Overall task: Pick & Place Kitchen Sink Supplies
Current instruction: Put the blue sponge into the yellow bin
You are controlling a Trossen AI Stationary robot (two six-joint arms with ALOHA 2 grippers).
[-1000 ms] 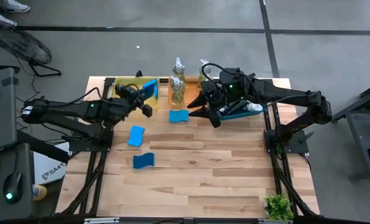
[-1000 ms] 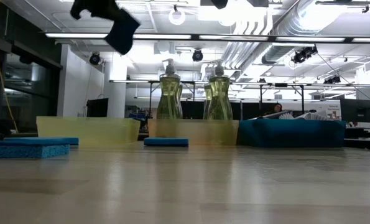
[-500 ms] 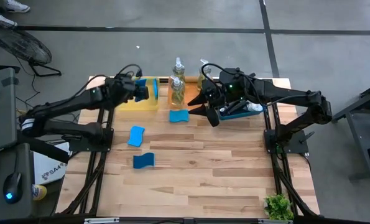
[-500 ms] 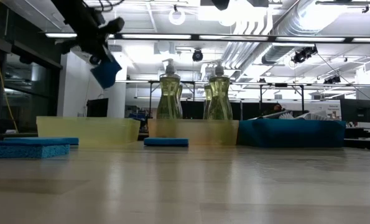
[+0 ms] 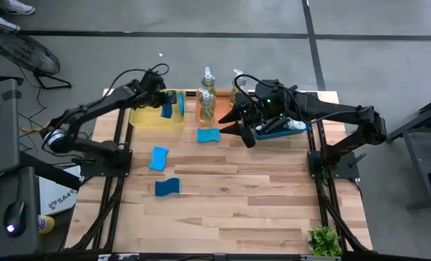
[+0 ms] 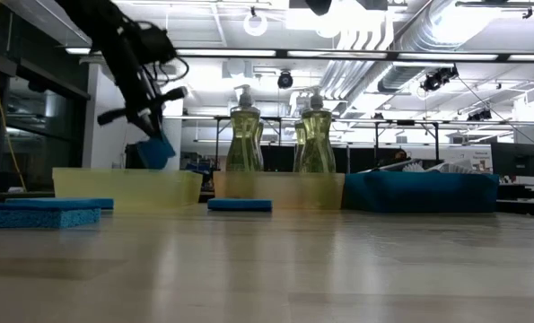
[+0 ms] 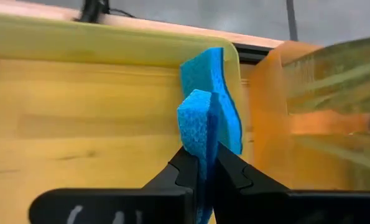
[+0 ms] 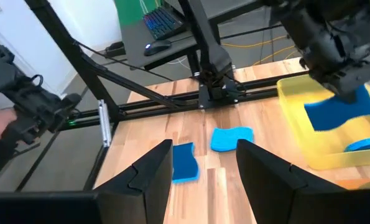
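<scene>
The blue sponge needs to stay in the left gripper until it sits beside the standing sponge, since the bottom of the yellow tray lies between the two in the high view. I should lower my left gripper about 6 cm and move it about 5 cm toward the standing sponge first, then let go.
My left gripper [image 5: 164, 106] [image 7: 201, 163] is over the yellow tray [image 5: 146, 116], shut on a blue wavy-edged sponge [image 7: 199, 121] [image 6: 156, 152]. A second sponge [image 7: 221, 93] stands on edge against the tray's corner, just behind it. Three more sponges lie flat on the table [image 5: 208, 135] [image 5: 158, 157] [image 5: 167, 187]. Pump bottles of yellowish soap [image 5: 206, 103] [image 6: 315, 135] stand in the orange tray [image 6: 280, 188]. My right gripper [image 5: 238, 127] [image 8: 200, 180] hangs open and holds nothing, between the orange tray and the blue tray [image 5: 280, 131]. A white-headed brush [image 5: 296, 125] lies in the blue tray. My left gripper pinches the sponge between its two fingers [image 7: 186, 168], which close on its flat faces near one end [image 7: 200, 148]. It comes from above, slanting toward the far edge. The sponge stands on edge, lifted, with its low end at the height of the yellow tray's rim [image 6: 127, 172].
A small green plant [image 5: 324, 239] sits at the table's near right corner. The near half of the wooden table [image 5: 237, 210] holds that plant and one of the flat sponges. The three trays line the far edge. Desks and lab equipment show beyond the table in the low view.
My left gripper has swung toward the far edge and come down, carrying the sponge from high above the table to the rim of the yellow tray. It has turned as it went and stayed shut on the sponge. The right arm has kept still.
</scene>
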